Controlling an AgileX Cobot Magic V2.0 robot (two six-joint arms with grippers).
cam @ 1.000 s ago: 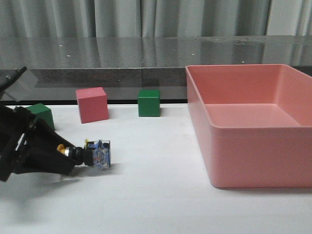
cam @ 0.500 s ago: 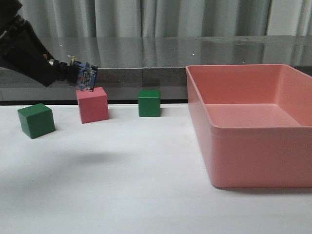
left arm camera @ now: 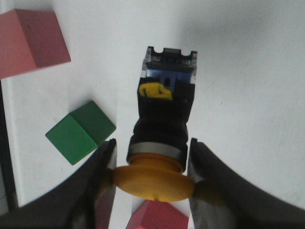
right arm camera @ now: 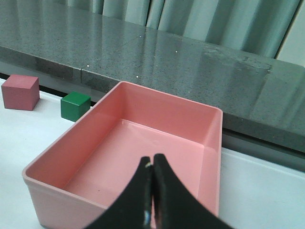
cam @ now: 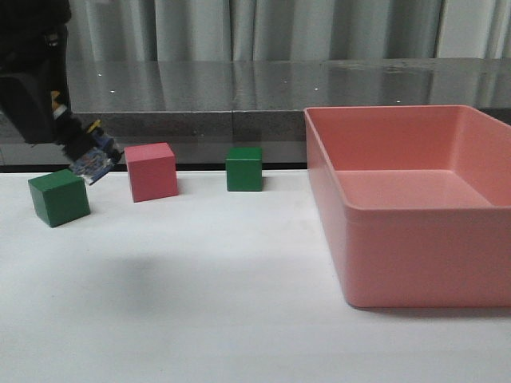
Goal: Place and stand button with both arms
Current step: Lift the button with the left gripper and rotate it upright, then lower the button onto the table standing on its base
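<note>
I need to keep holding the button with my left gripper, because the button's clear base is still tilted in the air above the white table. I should lower the button about 9 cm and set it upright first, then let go.
My left gripper [left arm camera: 151, 177] is shut on the button [left arm camera: 162, 129], its jaws pinching the yellow mushroom cap, with the black body and bluish-clear base pointing away from the fingers. In the front view the left gripper [cam: 70, 137] holds the button [cam: 91, 161] in the air at the far left, tilted base-down, above the left green cube [cam: 59, 197]. My right gripper [right arm camera: 152, 176] is shut and empty, held short of the pink bin [right arm camera: 200, 112]; it does not show in the front view.
A pink cube [cam: 151, 171] and a second green cube [cam: 243, 168] stand on the white table near the back edge. The large pink bin [cam: 399, 231] fills the right side. A dark stone ledge runs behind the table.
The left gripper lifted the button off the table, up to the left, then tilted it base-down and brought it over the left green cube. The right arm has not visibly moved.
</note>
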